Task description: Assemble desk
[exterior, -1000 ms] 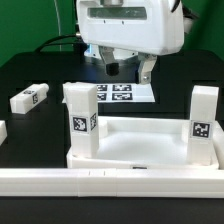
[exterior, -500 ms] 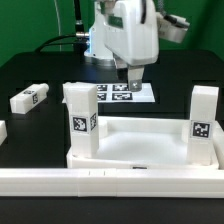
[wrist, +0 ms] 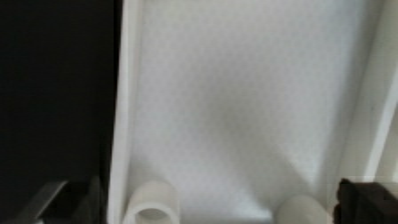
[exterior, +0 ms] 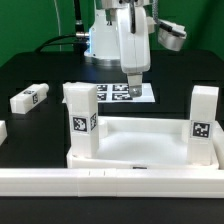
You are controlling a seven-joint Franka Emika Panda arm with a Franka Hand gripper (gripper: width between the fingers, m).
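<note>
I should next grip the tabletop by its thin raised side edge [wrist: 127, 110], as the tabletop's flat side is far too wide.
The white desk tabletop [exterior: 140, 146] lies tray-side up near the front, with two white tagged legs standing in it, one on the exterior view's left [exterior: 80, 120] and one on its right [exterior: 203, 124]. A loose leg [exterior: 30, 99] lies on the black table further to the left. My gripper [exterior: 133, 88] hangs just behind the tabletop, over the marker board [exterior: 112, 93]. In the wrist view the tabletop [wrist: 231, 90] fills the picture, and the gripper [wrist: 214, 202] stands open with dark fingertips [wrist: 363, 200] far apart and nothing held. Two rounded white shapes show between them.
A long low white rail [exterior: 110, 181] runs along the front edge. Another white piece [exterior: 2, 131] is cut off at the exterior view's left edge. The arm's base and cables [exterior: 100, 40] stand at the back.
The gripper has turned about its vertical axis, from broad face to edge-on in the exterior view, and come slightly lower. The jaws stay open. No part has moved.
</note>
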